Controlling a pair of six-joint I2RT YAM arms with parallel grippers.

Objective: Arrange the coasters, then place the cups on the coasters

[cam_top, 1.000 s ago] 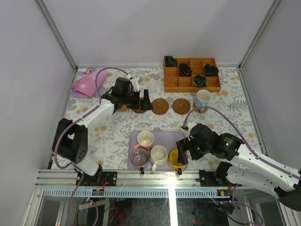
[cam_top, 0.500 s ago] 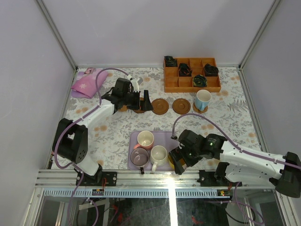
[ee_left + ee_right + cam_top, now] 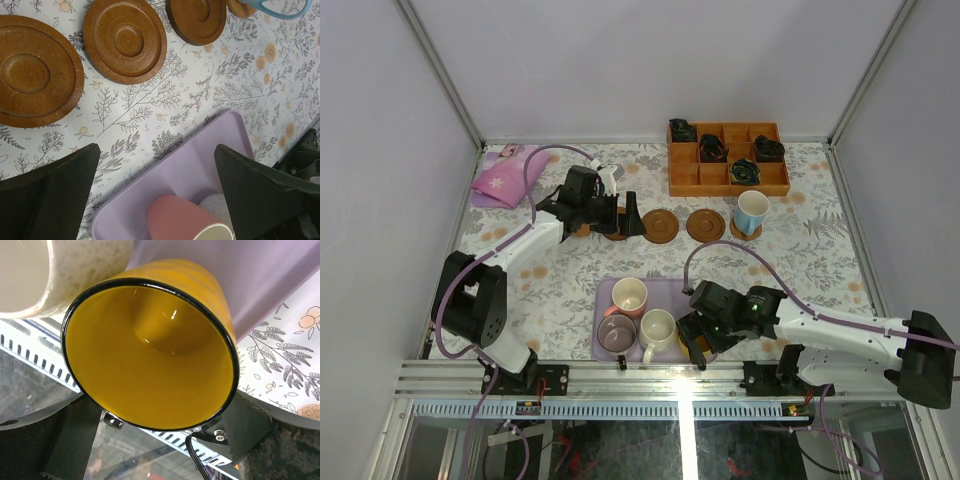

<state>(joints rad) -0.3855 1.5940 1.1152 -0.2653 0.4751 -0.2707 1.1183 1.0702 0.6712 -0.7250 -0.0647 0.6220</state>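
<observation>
My right gripper is above the yellow cup, with its rim (image 3: 697, 346) (image 3: 159, 428) between my fingers. My right gripper should move about 5 cm outward before it closes on the cup.
Several bare coasters (image 3: 660, 225) (image 3: 705, 224) lie in a row at mid-table. Another one carries the light blue cup (image 3: 752, 210). My left gripper (image 3: 620, 222) hovers open at the row's left end and hides what lies under it. Its wrist view shows three coasters (image 3: 35, 77) (image 3: 125, 40) (image 3: 197, 20) and the pink cup (image 3: 185, 217) between the spread fingers (image 3: 50, 195). On the lavender tray (image 3: 650, 288) stand the pink (image 3: 629, 296), purple (image 3: 617, 333), white (image 3: 657, 330) and yellow (image 3: 690, 335) cups. My right gripper (image 3: 157, 435) is open, one finger on each side of the yellow cup (image 3: 150, 350).
An orange-brown compartmented box (image 3: 728, 160) with dark items sits at the back right. A pink pouch (image 3: 505, 178) lies at the back left. The metal rail (image 3: 640, 380) runs along the near edge, close in front of the tray.
My right arm has swung left and lowered, so its open fingers now straddle the yellow cup. The left arm and all cups and coasters have stayed put.
</observation>
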